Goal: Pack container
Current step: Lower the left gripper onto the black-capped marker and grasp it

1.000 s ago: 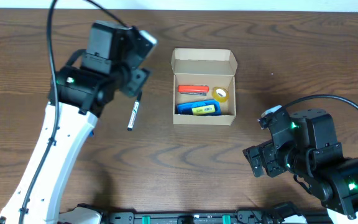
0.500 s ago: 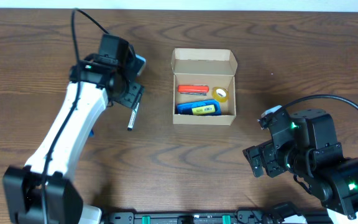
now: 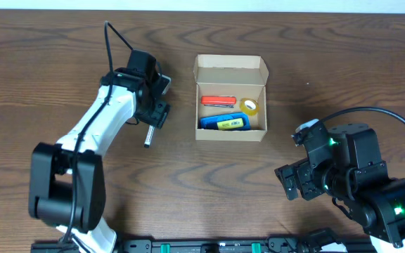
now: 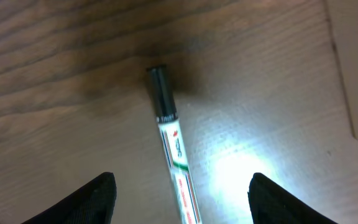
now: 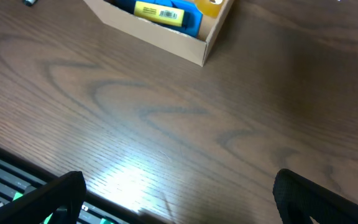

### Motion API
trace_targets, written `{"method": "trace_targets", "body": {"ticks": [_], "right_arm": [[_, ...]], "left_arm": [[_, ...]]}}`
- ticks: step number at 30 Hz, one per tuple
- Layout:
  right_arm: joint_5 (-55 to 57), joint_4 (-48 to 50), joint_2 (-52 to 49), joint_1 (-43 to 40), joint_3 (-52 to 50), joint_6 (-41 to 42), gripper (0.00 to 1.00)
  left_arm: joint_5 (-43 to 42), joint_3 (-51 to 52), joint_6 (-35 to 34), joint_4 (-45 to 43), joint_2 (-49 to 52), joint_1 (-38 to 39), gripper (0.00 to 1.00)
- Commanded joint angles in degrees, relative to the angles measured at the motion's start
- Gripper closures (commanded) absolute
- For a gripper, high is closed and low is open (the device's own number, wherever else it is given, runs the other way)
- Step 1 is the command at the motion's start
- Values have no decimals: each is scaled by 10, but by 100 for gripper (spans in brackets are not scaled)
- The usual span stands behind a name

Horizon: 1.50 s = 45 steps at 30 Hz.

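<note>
The marker has its body [image 3: 150,131] [image 4: 179,164] far below my fingertips, so it is too early to close. My left gripper lowers to the marker, then closes on it.
The container [image 3: 230,70] is a small tan cardboard box standing open at the table's middle. It holds a red tool [image 3: 219,100], a yellow tape roll [image 3: 250,107] and a blue item with a yellow label [image 3: 225,124]. A marker [image 3: 148,135] [image 4: 173,143] with a dark cap lies on the table left of the box. My left gripper [image 3: 157,112] [image 4: 185,202] hovers low over it, open, its fingers on either side of the barrel without touching. My right gripper [image 3: 288,184] [image 5: 188,202] stands open and empty near the front right.
The box's near corner [image 5: 197,46] shows at the top of the right wrist view. A black rail with green lights [image 3: 209,246] runs along the table's front edge. The left arm's white link [image 3: 93,133] slants across the table's left side.
My left arm has swung in and dropped over the marker, its jaws a little wider. The marker, the box and the right arm have not moved.
</note>
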<state>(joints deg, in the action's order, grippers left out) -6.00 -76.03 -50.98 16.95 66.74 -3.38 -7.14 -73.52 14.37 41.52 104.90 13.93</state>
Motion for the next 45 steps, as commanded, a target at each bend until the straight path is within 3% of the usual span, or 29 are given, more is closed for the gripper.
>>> {"method": "trace_targets", "body": {"ticks": [1, 10, 21, 30, 39, 45], "right_arm": [[-2, 0, 1, -4, -2, -1, 1], [-2, -1, 1, -4, -2, -1, 1], [-2, -1, 1, -4, -2, -1, 1], [-2, -1, 1, -4, -2, -1, 1], [-2, -1, 1, -4, -2, -1, 1], [-2, -1, 1, -4, -2, -1, 1]], "left_arm": [[-4, 5, -12, -15, 32, -2, 31], [-4, 5, -12, -56, 82, -2, 32], [-4, 6, -12, -73, 108, -2, 46], [-4, 6, -14, -73, 113, -2, 74], [-4, 6, -59, -68, 109, -2, 93], [3, -10, -61, -54, 64, -2, 94]]}}
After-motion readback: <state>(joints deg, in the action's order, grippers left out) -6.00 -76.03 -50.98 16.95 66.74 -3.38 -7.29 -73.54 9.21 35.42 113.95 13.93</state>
